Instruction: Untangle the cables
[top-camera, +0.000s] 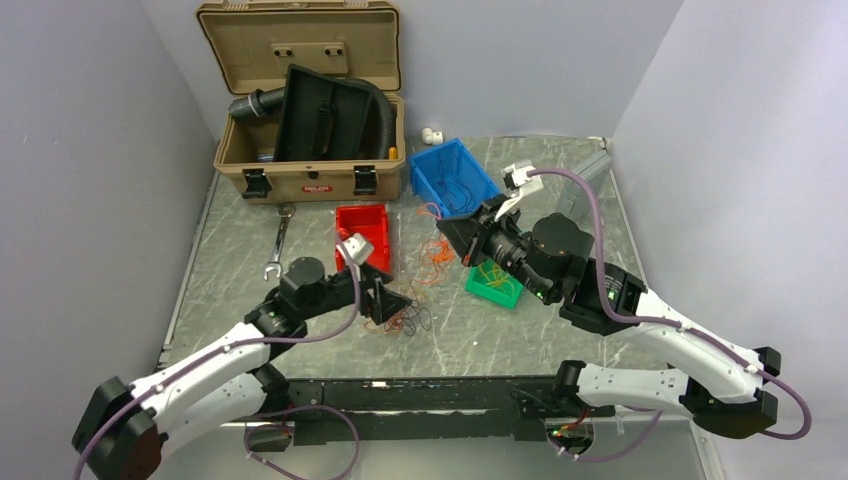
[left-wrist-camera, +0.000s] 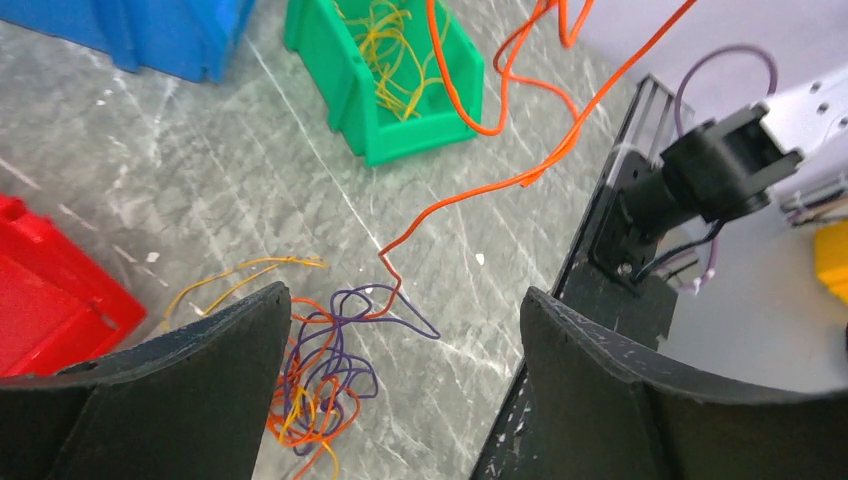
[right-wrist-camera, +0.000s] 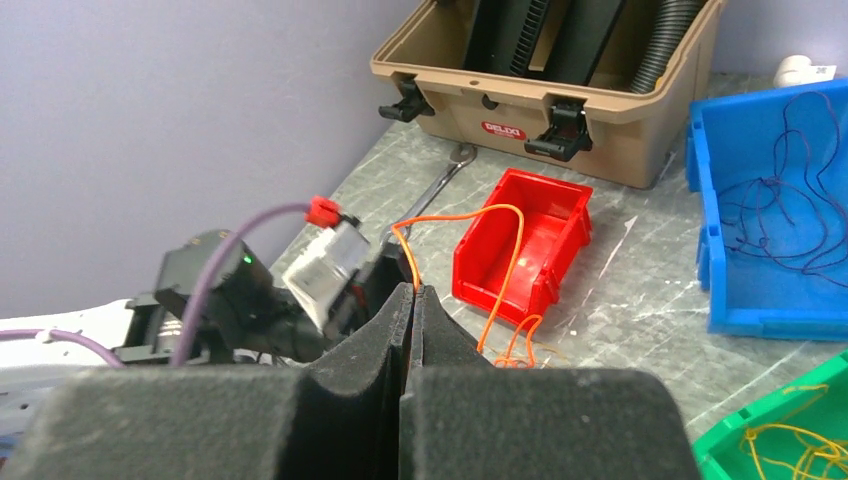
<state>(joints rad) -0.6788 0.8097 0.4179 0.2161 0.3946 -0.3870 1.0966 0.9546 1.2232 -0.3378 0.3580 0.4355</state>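
Note:
Next, my left gripper grabs the orange cable by the strand rising out of the tangle, while my right gripper already holds another part of the cable up.
A tangle of thin orange, purple and yellow cables (top-camera: 405, 320) lies on the table in front of my left gripper (top-camera: 393, 300). In the left wrist view the tangle (left-wrist-camera: 310, 375) sits by the left finger, between the open jaws of that gripper (left-wrist-camera: 405, 295), which is empty. One orange cable (left-wrist-camera: 500, 185) rises out of the tangle towards the upper right. My right gripper (top-camera: 447, 230) is raised above the table and shut on that orange cable. In the right wrist view the cable (right-wrist-camera: 505, 225) loops out from the closed tips of the right gripper (right-wrist-camera: 413, 290).
A red bin (top-camera: 363, 232), a blue bin (top-camera: 452, 175) holding dark wires and a green bin (top-camera: 493, 283) holding yellow wires stand mid-table. An open tan toolbox (top-camera: 310, 150) with a black hose is at the back left. A wrench (top-camera: 279, 240) lies left of the red bin.

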